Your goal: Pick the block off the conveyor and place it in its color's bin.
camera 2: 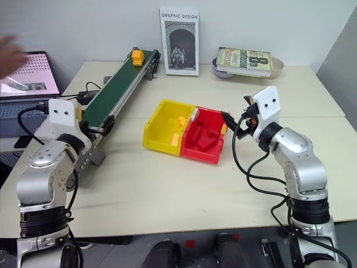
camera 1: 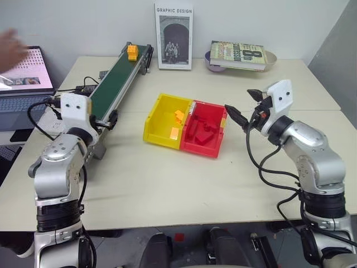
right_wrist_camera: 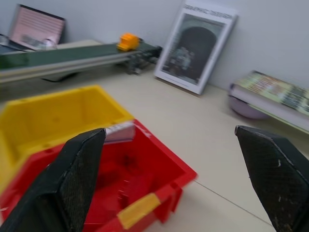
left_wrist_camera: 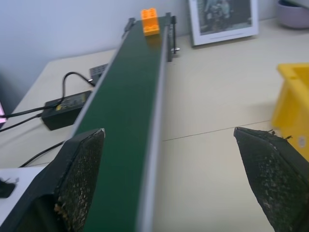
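The block is far beyond my fingertips along the green belt, so it isn't time to close on the orange-yellow block yet: my left gripper should first lower about 3 cm, and the block needs to come to it along the belt.
The orange-yellow studded block rides at the far end of the dark green conveyor, which runs diagonally across the table's left side. My left gripper hovers open over the belt's near end, looking straight along it toward the block, with nothing between its fingers. The yellow bin stands mid-table and holds a few orange-yellow pieces. My right gripper is open and empty just right of the two bins, pointing left over them.
A red bin with red pieces adjoins the yellow one on its right. A laptop and a person's hand are at the far left. A standing book and a book on a bowl line the back. A power adapter lies beside the belt.
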`<state>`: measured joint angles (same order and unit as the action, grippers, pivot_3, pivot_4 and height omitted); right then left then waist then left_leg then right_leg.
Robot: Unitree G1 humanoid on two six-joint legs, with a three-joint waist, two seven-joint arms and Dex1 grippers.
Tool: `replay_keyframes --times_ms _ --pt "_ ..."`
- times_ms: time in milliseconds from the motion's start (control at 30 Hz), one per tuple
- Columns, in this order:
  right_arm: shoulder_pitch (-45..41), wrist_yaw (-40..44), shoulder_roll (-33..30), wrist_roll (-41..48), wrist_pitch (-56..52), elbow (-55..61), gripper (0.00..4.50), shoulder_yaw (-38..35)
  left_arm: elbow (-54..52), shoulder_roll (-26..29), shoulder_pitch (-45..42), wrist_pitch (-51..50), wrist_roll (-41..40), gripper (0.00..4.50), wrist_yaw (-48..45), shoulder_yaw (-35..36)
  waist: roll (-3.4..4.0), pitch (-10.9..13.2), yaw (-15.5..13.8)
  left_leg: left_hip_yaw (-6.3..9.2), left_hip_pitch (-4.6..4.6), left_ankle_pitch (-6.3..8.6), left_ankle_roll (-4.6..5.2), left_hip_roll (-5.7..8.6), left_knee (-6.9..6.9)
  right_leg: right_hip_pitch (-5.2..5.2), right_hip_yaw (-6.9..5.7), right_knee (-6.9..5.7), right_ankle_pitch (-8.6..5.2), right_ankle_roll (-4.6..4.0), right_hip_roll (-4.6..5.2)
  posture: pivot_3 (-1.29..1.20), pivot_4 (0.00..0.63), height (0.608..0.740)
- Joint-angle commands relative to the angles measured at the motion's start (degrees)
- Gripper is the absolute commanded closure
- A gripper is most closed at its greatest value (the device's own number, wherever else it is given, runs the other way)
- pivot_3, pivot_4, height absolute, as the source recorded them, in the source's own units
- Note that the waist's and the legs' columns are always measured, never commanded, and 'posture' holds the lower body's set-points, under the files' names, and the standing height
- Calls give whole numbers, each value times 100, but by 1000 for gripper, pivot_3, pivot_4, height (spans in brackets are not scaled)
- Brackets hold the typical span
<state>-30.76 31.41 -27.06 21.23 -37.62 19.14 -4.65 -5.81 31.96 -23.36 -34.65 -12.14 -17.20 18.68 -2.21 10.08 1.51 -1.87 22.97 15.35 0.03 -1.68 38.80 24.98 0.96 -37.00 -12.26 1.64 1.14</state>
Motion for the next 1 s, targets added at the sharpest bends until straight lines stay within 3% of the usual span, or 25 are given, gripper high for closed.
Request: replay_keyframes --times_ms 33,333,1000 --pt "-171 397 -177 432 -87 223 0 -140 82 221 -185 229 -82 20 -109 247 0 0 -1 0 0 0 0 0 0 0 0 0 0 0 0 0 150 740" --pt "-538 979 -120 1305 -377 364 0 64 438 495 -225 586 -215 20 -362 363 0 0 0 0 -1 0 0 -3 0 2 -1 -4 0 -1 1 0 150 740" --pt "-937 944 -81 2118 -845 768 0 366 1036 308 -471 885 30 20 19 90 0 0 -3 1 2 1 -1 -4 0 3 -4 -4 1 -1 15 0 150 740"
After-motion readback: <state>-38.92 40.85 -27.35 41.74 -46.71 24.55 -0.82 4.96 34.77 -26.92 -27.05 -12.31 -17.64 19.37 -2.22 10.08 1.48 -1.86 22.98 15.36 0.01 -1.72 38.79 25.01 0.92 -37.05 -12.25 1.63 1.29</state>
